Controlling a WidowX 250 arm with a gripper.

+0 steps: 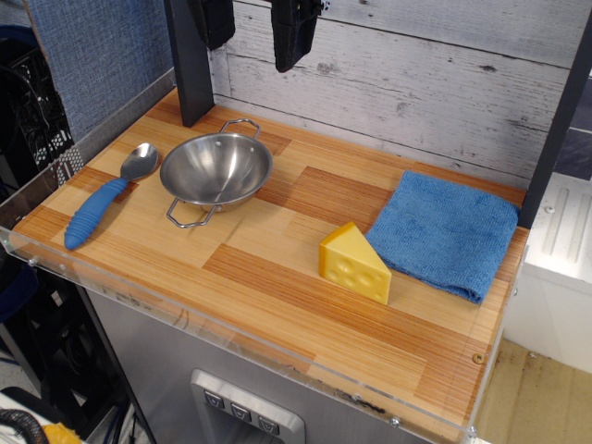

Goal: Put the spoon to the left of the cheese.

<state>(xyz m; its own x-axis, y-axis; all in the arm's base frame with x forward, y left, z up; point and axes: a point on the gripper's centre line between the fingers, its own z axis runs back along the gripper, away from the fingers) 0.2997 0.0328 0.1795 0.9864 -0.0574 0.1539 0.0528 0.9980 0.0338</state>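
The gripper grabs the spoon by its ribbed blue handle [92,214] next. Then I set the spoon beside the cheese [354,264].
The spoon [104,202], with a shiny metal bowl and a ribbed blue handle, lies at the far left of the wooden tabletop, its handle pointing to the front edge. It is just left of a two-handled steel bowl [216,169]. The yellow cheese wedge [353,264] with round holes sits right of centre, near the front. My gripper [252,26] hangs high at the top edge of the view, above and behind the steel bowl. Its two black fingers [294,35] stand apart with nothing between them. Its upper part is cut off by the frame.
A folded blue cloth [444,231] lies at the right, just behind the cheese. A dark post [190,65] stands at the back left. A white plank wall [416,83] backs the table. A clear plastic lip [231,333] runs along the front edge.
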